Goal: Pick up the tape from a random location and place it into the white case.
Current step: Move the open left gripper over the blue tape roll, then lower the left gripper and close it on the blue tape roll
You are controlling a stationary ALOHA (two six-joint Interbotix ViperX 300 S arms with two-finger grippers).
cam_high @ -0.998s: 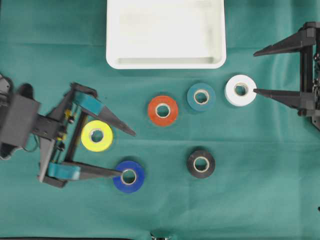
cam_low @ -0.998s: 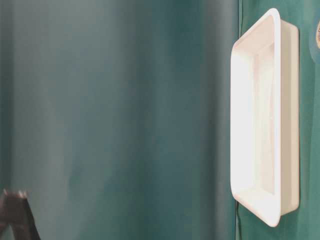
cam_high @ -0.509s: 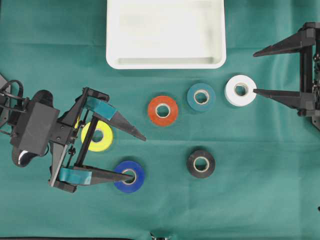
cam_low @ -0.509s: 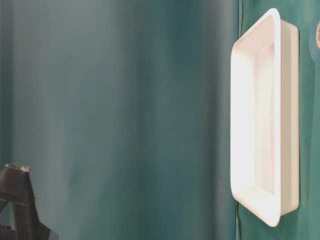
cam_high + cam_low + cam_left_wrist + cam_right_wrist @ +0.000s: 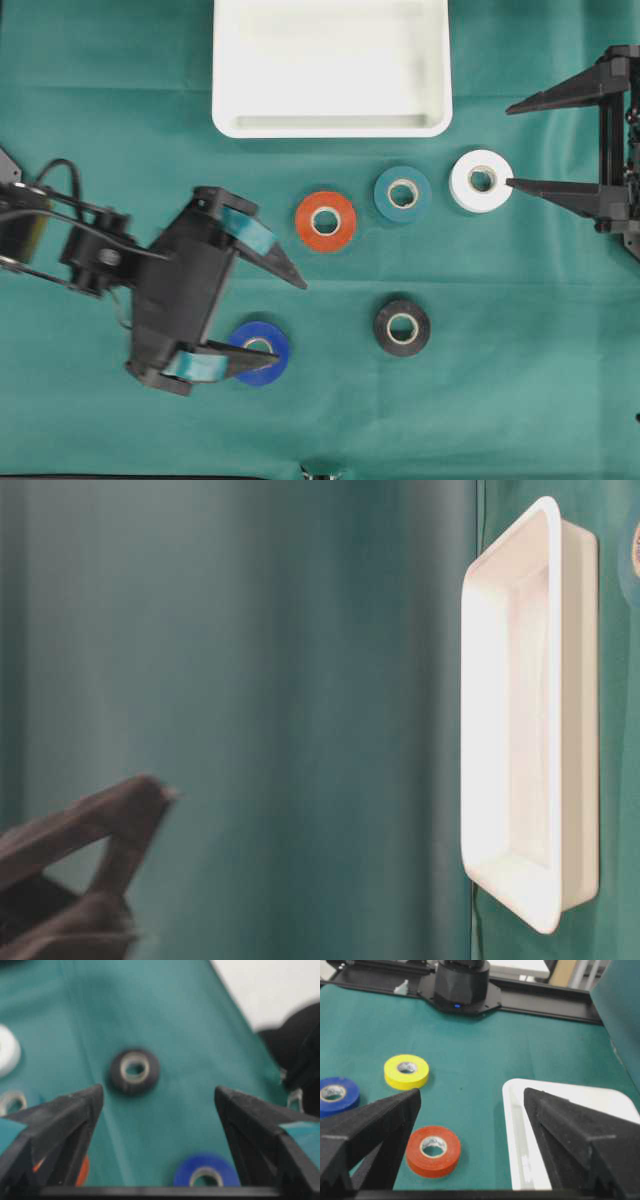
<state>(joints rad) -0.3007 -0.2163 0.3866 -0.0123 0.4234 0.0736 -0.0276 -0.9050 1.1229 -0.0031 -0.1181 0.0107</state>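
Observation:
The blue tape roll shows its open hole (image 5: 259,347), so my left gripper should next grab its ring wall (image 5: 258,330) between two facing sides to place the roll.
Several tape rolls lie on the green cloth: orange (image 5: 326,221), teal (image 5: 403,193), white (image 5: 481,180), black (image 5: 402,328) and blue (image 5: 262,352). A yellow roll (image 5: 406,1071) shows only in the right wrist view; overhead, the left arm covers it. The white case (image 5: 331,125) stands empty at the far edge. My left gripper (image 5: 288,320) is open, with one finger over the blue roll (image 5: 206,1174) and the black roll (image 5: 135,1071) ahead of it. My right gripper (image 5: 509,145) is open at the right, its lower fingertip beside the white roll.
The left arm's base (image 5: 462,985) stands beyond the yellow roll in the right wrist view. A green backdrop fills the table-level view left of the case (image 5: 553,730). Bare cloth lies right of the black roll.
My left gripper has swung right and forward, now covering the yellow roll and reaching past the blue one. The right gripper and all the rolls have stayed put.

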